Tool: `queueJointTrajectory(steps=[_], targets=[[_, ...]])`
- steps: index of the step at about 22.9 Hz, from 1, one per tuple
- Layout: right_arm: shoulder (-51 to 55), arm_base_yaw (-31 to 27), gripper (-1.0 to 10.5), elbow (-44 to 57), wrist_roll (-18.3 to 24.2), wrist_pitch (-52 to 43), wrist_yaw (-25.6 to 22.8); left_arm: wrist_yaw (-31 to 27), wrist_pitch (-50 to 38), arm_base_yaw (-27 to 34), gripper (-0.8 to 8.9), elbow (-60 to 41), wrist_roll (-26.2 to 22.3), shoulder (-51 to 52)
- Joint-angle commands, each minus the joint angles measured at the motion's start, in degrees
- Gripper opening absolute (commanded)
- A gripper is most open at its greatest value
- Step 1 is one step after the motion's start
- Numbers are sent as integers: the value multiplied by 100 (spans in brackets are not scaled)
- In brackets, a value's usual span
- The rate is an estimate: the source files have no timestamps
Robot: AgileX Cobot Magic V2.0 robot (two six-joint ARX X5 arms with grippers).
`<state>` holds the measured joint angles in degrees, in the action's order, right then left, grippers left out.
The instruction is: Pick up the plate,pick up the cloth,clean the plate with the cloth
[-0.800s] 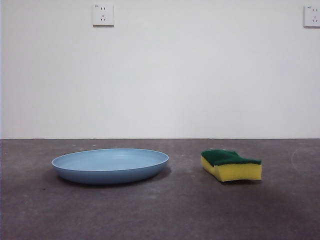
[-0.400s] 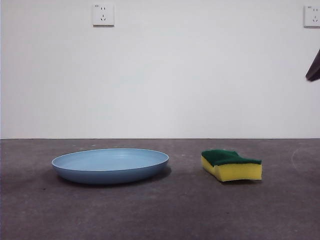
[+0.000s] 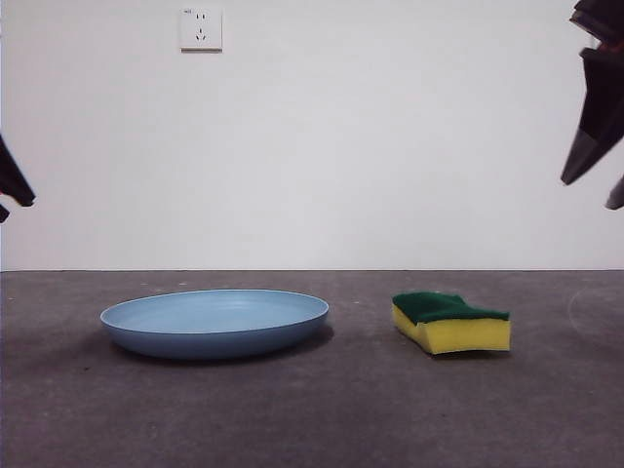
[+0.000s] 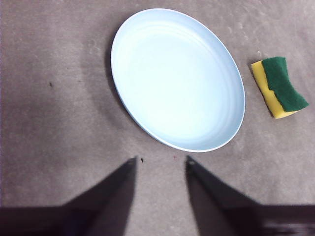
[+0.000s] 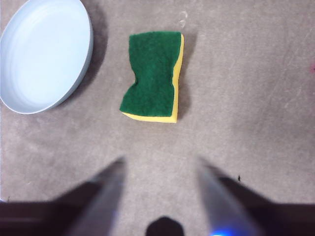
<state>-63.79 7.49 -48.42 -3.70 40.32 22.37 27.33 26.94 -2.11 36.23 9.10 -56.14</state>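
Observation:
I need to grab the sponge by its narrow middle [image 3: 437, 306] [image 5: 154, 76] with my right gripper next, because the sponge's ends are wide.
The light-blue plate [image 3: 214, 322] lies flat on the dark grey table, left of centre. The cloth [image 3: 451, 322], a yellow sponge block with a green top, rests to its right, apart from it. My left gripper [image 4: 160, 160] hangs open above the table just short of the plate [image 4: 177, 78]; in the front view it is a black tip [image 3: 14, 187] at the left edge. My right gripper [image 5: 160, 160] is open and high above the table, short of the cloth [image 5: 151, 76]; it shows dark at the front view's upper right [image 3: 592, 185]. Neither holds anything.
A white wall with a socket [image 3: 201, 29] stands behind the table. In the left wrist view the cloth [image 4: 279, 87] lies to the right of the plate. The right wrist view catches the plate [image 5: 44, 54] beside the cloth.
The right arm has come further down into the front view at the upper right. The left arm's tip has appeared at the left edge. Plate and cloth have not moved.

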Motion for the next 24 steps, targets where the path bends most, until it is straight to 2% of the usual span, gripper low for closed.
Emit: queueJointTrajectory(steps=[1,3,7,10,15,17,20,24], targets=[[-7,13,383,-50,48,-15,17,-9,-258,-20,346,-11,22,-118],[-7,63,382,-50,15,-22,17,-17,-472,-20,346,59,162,-352],[-7,173,382,-50,11,-20,17,-66,-496,-44,346,608,146,-1279],[-7,247,382,-50,-55,-15,20,-380,-463,-149,346,1113,111,-2079],[-7,284,381,-50,-120,81,24,-527,-422,-411,345,1759,114,-3274],[-4,286,379,-50,-125,162,22,-789,-435,-540,345,1939,116,-3650],[-4,286,379,-50,-125,240,22,-1064,-634,-656,345,2004,146,-4044],[7,286,379,-50,-138,243,22,-1058,-741,-702,345,2006,164,-4428]])
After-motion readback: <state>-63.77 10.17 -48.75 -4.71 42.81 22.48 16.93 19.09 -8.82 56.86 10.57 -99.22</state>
